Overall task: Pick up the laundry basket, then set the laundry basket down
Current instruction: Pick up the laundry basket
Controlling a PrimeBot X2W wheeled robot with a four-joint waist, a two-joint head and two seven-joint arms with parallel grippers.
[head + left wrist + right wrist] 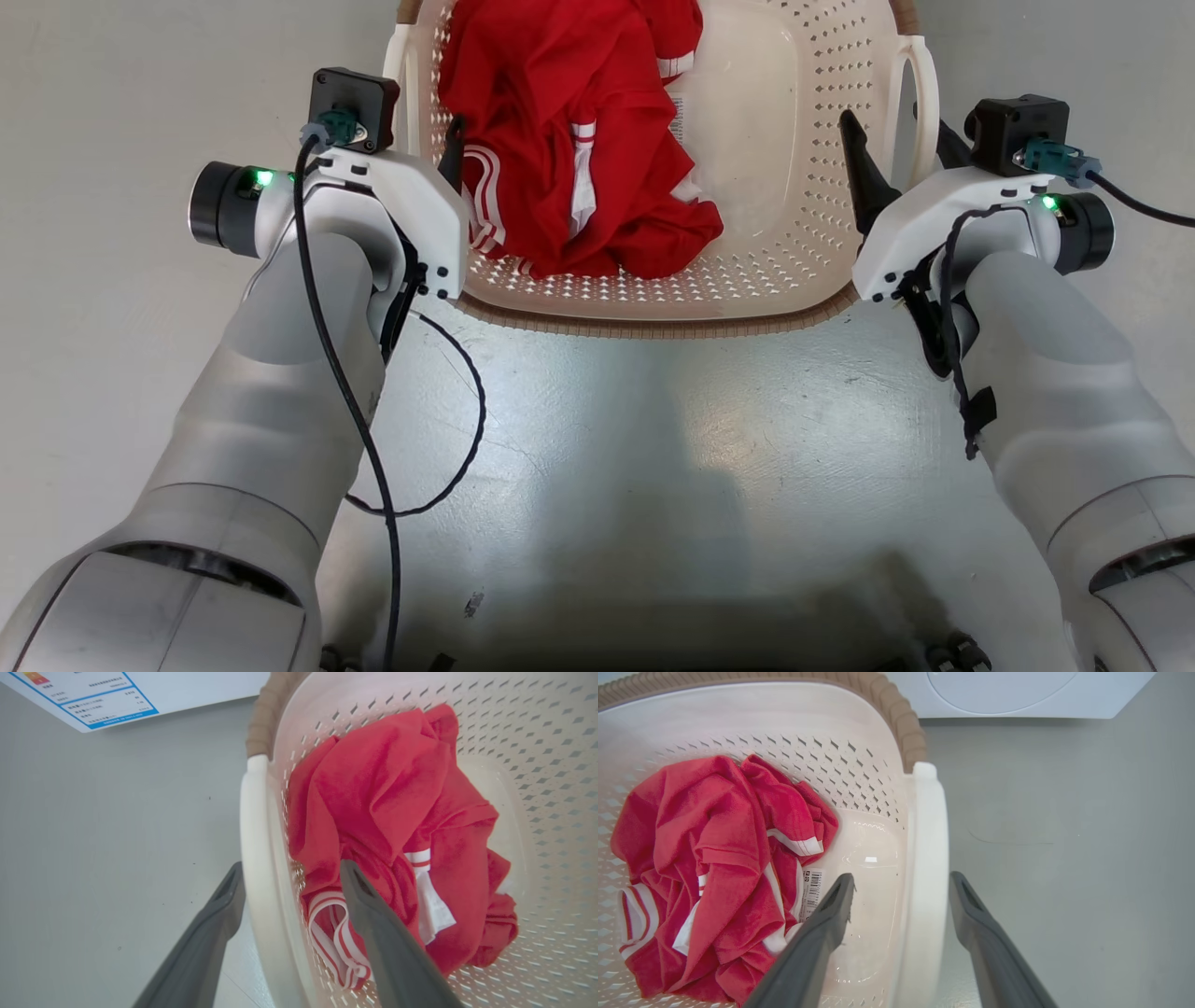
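Note:
I should next grab the white loop handle with my right gripper to lift the laundry basket [822,187] by it.
The laundry basket [822,187], cream perforated plastic with a brown woven-look rim [653,327], stands just ahead of my base with a crumpled red garment [579,140] inside. My left gripper [431,140] is open astride the white left loop handle [254,826]: one finger [219,905] is outside and the other [369,905] is inside, over the garment [387,798]. My right gripper [894,126] is also open and straddles the right loop handle [929,835]. One of its fingers [831,914] is in the basket and the other [976,914] is outside, with gaps on both sides.
A white washing machine [1008,695] stands on the grey floor [1064,858] beyond the basket, and its energy label [93,700] is seen past the left handle. Bare grey floor lies right below the basket's near rim. A black cable [448,448] loops beside my left arm.

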